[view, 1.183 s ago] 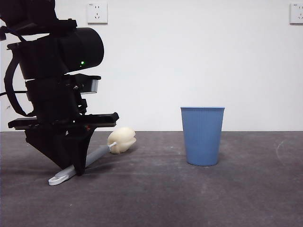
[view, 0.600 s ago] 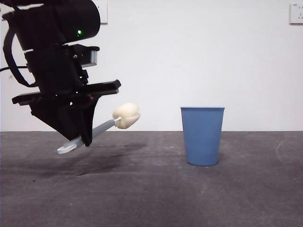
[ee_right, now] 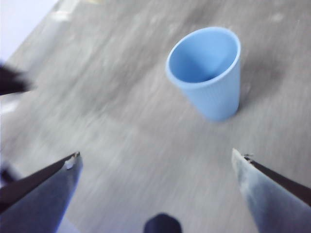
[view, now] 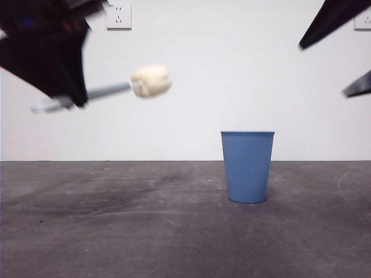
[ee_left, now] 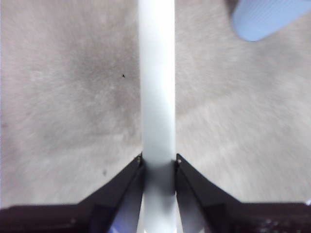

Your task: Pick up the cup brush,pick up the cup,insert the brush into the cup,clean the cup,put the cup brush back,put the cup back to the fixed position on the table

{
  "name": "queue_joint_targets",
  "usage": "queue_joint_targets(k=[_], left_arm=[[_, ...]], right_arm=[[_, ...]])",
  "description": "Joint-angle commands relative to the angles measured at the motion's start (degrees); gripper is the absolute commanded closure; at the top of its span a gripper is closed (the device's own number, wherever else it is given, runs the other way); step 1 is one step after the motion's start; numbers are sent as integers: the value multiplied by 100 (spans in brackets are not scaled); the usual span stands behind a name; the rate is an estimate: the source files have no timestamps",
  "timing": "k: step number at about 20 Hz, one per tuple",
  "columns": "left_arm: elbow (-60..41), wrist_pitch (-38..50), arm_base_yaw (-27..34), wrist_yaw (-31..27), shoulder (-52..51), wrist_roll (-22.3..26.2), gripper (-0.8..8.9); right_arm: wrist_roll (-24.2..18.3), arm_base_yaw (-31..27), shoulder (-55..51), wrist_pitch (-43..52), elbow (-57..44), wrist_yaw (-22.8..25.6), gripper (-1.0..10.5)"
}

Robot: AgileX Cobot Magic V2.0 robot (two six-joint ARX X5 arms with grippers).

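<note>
I will next grab the cup by its ribbed body (view: 247, 172) with my right gripper, so that the cup's opening (view: 247, 132) stays free for the brush.
My left gripper (view: 72, 95) is high at the upper left of the front view, shut on the grey handle of the cup brush (view: 107, 90). The brush lies nearly level in the air, its cream sponge head (view: 151, 80) pointing right. In the left wrist view the handle (ee_left: 156, 97) runs straight out between the two jaws of that gripper (ee_left: 158, 162). The blue ribbed cup (view: 247, 166) stands upright on the table (view: 145, 231), right of centre. My right gripper (ee_right: 155, 160) is open and empty, above and short of the cup (ee_right: 209, 73); its black tips (view: 330, 23) enter at the upper right.
Two white wall sockets (view: 119, 15) sit high on the white back wall. The cup's base (ee_left: 265, 19) shows at a corner of the left wrist view.
My left gripper has lifted the cup brush from just above the table to well above cup height. Black jaw tips of the right gripper have come into the upper right.
</note>
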Motion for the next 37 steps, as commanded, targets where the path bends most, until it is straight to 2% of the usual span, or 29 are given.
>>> queue_joint_targets(k=[1,6,13,19,27,37], left_arm=[[2,-522,-22,-4,-433,234,826],[2,-1504,-22,-13,-1034,474,826],[2,-1515,-22,-11,-1113,498,826],[2,-1528,-22,-11,-1113,490,826],[2,-1447,-22,-11,-1113,450,826],[2,-1445,-22,-11,-1113,448,826]], right_arm=[[229,111,210,962,-531,199,290],[199,363,1255,2885,-1239,503,326],[-258,684,2957,4435,-1244,1075,321],[-437,745,3834,5829,-1241,1226,318],[-446,774,4664,7093,-1207,1220,317],[-356,852,5340,7388,-684,1202,317]])
